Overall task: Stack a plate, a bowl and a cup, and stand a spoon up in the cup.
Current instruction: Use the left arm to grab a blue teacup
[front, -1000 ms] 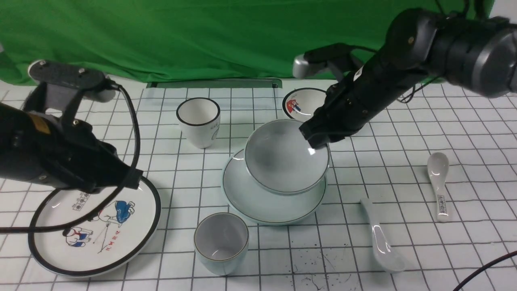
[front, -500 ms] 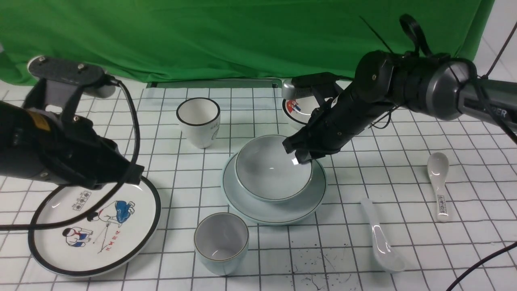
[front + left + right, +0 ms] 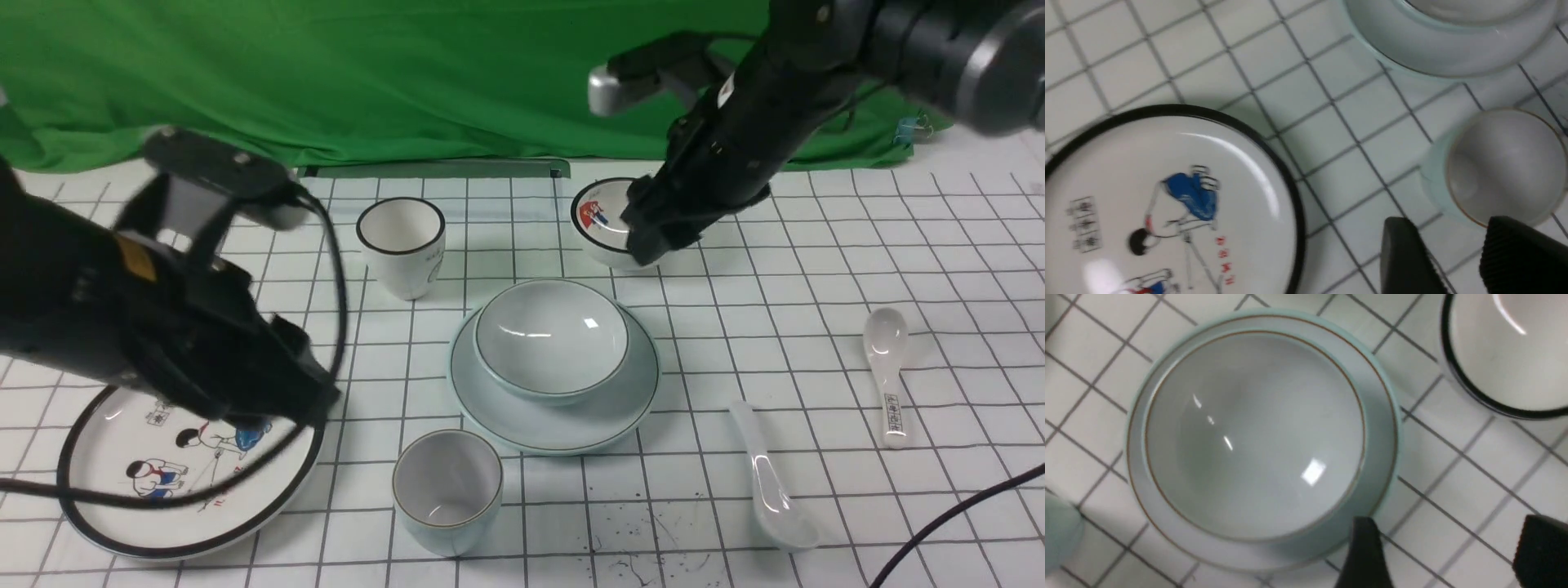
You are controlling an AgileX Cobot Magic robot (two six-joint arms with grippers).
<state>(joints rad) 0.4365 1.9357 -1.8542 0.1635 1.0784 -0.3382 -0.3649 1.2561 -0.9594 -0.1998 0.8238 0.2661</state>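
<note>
The cup's round body point(image 3: 446, 537) is wider than the gap between my fingers, so my left gripper needs to grab the cup by its thin rim point(image 3: 397, 479) next.
The pale blue-green bowl point(image 3: 551, 335) point(image 3: 1249, 433) sits upright on the matching plate point(image 3: 633, 400) point(image 3: 1382, 404) at the table's middle. The short pale cup point(image 3: 447, 488) point(image 3: 1502, 163) stands free in front of them, to the left. The plain white spoon point(image 3: 767, 482) lies flat to the right of the plate. My right gripper point(image 3: 653, 237) point(image 3: 1451, 524) hangs open and empty above the table, just beyond the bowl's far right. My left gripper point(image 3: 314, 396) point(image 3: 1449, 224) is open and empty, close to the cup's left side without touching it.
A black-rimmed cartoon plate point(image 3: 188, 490) point(image 3: 1167, 196) lies under my left arm. A taller white cup point(image 3: 402, 245) stands at the back left. A cartoon bowl point(image 3: 600, 214) point(image 3: 1506, 355) sits behind the right gripper. A spoon with printed characters on its handle point(image 3: 886, 367) lies far right.
My right gripper lowered the bowl onto the plate, let go of it, opened wide and rose away toward the back. My left arm moved right toward the cup and its jaws opened.
</note>
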